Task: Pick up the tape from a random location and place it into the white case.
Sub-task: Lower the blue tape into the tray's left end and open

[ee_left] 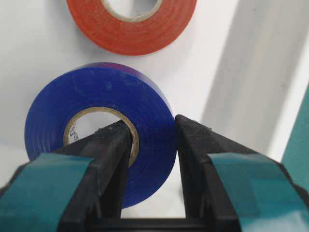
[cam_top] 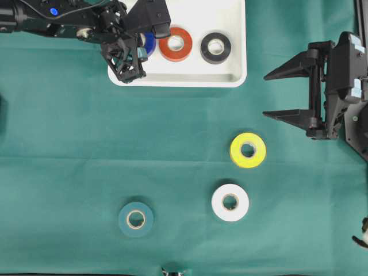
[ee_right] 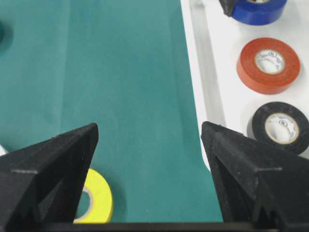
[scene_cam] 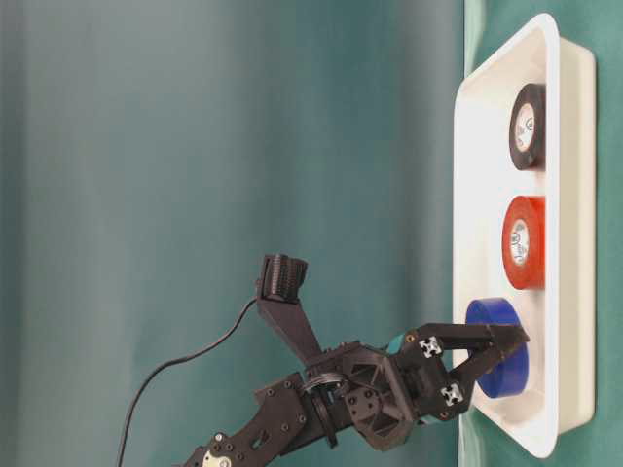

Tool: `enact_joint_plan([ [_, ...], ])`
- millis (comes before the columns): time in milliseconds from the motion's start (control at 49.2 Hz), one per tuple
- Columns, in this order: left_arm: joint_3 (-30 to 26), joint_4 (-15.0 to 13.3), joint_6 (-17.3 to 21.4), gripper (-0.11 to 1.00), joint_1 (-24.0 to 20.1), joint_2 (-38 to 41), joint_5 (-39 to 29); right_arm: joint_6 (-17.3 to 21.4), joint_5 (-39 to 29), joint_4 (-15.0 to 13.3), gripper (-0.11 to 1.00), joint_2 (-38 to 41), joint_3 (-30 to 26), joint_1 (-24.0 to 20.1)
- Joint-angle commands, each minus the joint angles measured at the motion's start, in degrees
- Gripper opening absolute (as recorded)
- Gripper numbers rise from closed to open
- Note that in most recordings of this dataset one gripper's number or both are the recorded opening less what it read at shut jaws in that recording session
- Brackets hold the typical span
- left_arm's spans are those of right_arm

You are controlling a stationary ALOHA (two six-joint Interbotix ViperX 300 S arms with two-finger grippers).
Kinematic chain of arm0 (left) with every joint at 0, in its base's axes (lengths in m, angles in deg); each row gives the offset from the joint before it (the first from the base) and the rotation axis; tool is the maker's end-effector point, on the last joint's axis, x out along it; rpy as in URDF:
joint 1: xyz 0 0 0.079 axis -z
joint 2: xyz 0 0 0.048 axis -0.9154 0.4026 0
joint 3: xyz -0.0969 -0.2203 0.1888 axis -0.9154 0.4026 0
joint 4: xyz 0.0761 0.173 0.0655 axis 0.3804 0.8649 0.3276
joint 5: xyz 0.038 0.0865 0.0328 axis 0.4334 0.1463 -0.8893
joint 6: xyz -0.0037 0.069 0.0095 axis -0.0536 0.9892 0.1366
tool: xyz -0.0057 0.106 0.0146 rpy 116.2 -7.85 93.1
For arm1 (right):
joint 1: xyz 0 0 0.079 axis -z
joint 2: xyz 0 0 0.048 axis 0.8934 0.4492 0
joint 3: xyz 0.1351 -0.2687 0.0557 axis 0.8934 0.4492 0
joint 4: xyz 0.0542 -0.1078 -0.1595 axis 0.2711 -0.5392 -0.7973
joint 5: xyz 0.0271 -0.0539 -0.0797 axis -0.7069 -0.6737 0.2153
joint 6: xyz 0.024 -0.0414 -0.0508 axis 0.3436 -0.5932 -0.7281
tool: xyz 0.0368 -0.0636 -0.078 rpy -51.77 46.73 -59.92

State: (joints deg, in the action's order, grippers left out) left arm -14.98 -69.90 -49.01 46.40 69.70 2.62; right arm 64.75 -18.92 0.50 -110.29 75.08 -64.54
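The blue tape is low over the white case's bottom beside the red tape roll, so it is time for my left gripper to open.
A blue tape roll is pinched by my left gripper, one finger inside its cardboard core and the other outside against the wall. The roll is low over the left end of the white case; I cannot tell whether it touches the floor. From the table-level view the left gripper reaches over the case rim. My right gripper hovers open at the right, empty, over green cloth beside the case.
A red roll and a black roll lie in the case. On the cloth lie a yellow roll, a white roll and a dark teal roll. The yellow roll sits by the right gripper's finger.
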Motion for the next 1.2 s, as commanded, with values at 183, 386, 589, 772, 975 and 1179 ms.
enact_joint_plan([
  [183,-0.26,-0.09,0.18,0.24,-0.09,-0.97,-0.88,-0.09,0.18,-0.09,0.82,0.0,-1.49,0.18],
  [386,-0.35,-0.18,0.18,0.36,0.7,-1.05,-0.53,-0.09,0.18,0.0,0.82,0.0,-1.49,0.18],
  [589,-0.35,-0.18,0.18,0.92,1.14,-1.23,-0.09,-0.09,0.18,-0.09,0.82,0.0,-1.49,0.18],
  [772,-0.35,-0.18,0.18,1.0,1.14,-1.76,-0.09,-0.09,0.18,-0.09,0.82,0.0,-1.58,0.18],
  [975,-0.97,-0.18,1.14,1.0,1.14,-5.27,-1.93,0.0,0.18,-0.09,0.82,0.0,-1.58,0.18],
  [1179,-2.81,-0.18,2.46,1.0,1.05,-10.11,-6.86,0.0,0.18,-0.09,0.82,0.0,-1.58,0.18],
])
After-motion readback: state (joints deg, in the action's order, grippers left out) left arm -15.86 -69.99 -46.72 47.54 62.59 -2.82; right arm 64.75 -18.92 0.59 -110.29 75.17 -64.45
